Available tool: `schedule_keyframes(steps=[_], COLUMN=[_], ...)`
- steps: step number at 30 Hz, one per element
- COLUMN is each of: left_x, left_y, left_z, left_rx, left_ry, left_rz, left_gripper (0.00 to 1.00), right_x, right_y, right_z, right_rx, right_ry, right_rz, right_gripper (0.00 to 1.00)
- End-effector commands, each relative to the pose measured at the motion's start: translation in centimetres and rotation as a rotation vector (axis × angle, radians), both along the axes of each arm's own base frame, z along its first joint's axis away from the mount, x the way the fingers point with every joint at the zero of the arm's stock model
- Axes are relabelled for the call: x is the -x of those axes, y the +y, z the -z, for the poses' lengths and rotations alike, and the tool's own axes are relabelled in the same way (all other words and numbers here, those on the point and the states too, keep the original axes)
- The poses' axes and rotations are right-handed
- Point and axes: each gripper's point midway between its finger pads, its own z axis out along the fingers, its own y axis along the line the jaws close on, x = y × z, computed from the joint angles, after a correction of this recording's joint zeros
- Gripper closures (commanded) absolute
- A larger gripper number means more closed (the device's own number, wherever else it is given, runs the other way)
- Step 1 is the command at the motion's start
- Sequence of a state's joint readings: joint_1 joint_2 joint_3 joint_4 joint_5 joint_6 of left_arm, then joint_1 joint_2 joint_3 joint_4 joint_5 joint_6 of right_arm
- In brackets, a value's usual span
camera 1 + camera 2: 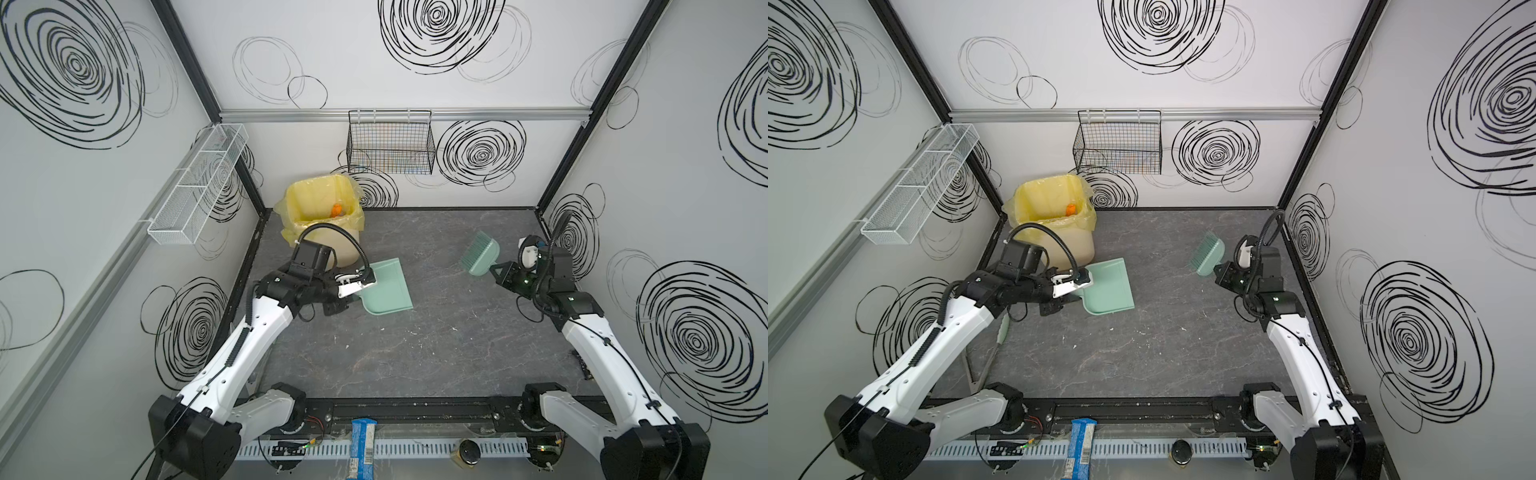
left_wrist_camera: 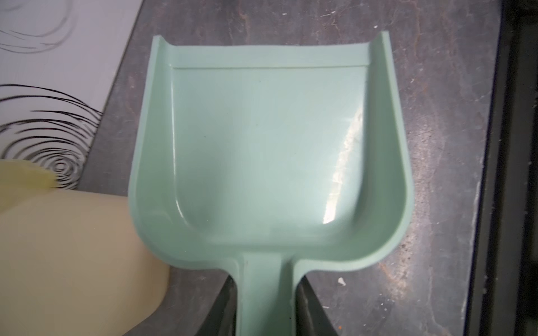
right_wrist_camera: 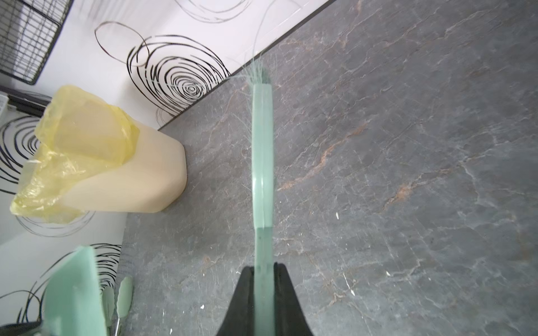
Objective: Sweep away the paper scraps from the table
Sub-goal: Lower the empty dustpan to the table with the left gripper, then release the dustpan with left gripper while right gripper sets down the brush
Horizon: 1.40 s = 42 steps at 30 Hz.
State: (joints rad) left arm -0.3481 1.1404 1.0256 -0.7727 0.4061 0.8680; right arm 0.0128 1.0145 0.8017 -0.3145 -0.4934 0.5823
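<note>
My right gripper should lower the brush to the tabletop before letting go, because the brush's head [image 1: 483, 257] [image 3: 263, 162] is still edge-on above the tabletop, ahead of my fingertips.
My left gripper [image 1: 354, 286] [image 2: 266, 291] is shut on the handle of the mint-green dustpan [image 1: 388, 291] [image 1: 1111, 291] [image 2: 267, 145]. The pan is empty and sits low over the table [image 1: 436, 340], beside the bin. My right gripper [image 1: 494, 272] [image 3: 263, 270] is shut on the handle of the mint-green brush [image 1: 480, 253] [image 1: 1208, 253] [image 3: 262, 160], bristles pointing left toward the bin side. One orange paper scrap [image 1: 336, 210] [image 1: 1070, 210] lies inside the bin. On the table only tiny pale flecks [image 2: 341, 281] show.
A cream bin [image 1: 345, 251] [image 3: 131, 180] with a yellow liner stands at the back left corner. A black wire basket [image 1: 390, 143] hangs on the back wall and a white mesh rack [image 1: 199, 183] on the left wall. Mint-green tongs [image 1: 1003, 328] lie at the table's left edge.
</note>
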Motion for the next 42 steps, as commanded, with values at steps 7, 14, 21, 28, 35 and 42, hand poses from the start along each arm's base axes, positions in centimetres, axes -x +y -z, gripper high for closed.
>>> schedule_keyframes(steps=[7,14,21,28,35,42], left_x=[0.5,-1.6,-3.6,-4.5,-5.0,-5.0], left_y=[-5.6,-7.0,-6.9,-6.8,-6.9,-6.8], left_z=[6.8,11.0,13.0,14.3,15.1,15.5], left_rx=[0.074,0.005,-0.060,-0.106,-0.115,-0.114], left_ry=[0.122,0.198,0.202,0.215,0.234,0.254], left_rz=[0.061,0.048,0.013,0.005,-0.003,-0.007], left_gripper=[1.00,1.00,1.00,0.98,0.87,0.80], right_x=[-2.9,-3.8,-4.3,-3.8,-2.7,-1.5], right_y=[-1.6,-1.2,-0.8,-1.0,-1.2,-1.3], right_z=[2.4,6.0,10.2,12.7,15.7,17.5], right_rx=[-0.169,-0.265,-0.317,-0.305,-0.312,-0.304], right_ry=[-0.048,-0.014,0.079,0.125,0.209,0.270], right_rz=[0.036,0.014,-0.012,-0.004,0.000,0.007], right_gripper=[1.00,1.00,1.00,0.95,0.87,0.72])
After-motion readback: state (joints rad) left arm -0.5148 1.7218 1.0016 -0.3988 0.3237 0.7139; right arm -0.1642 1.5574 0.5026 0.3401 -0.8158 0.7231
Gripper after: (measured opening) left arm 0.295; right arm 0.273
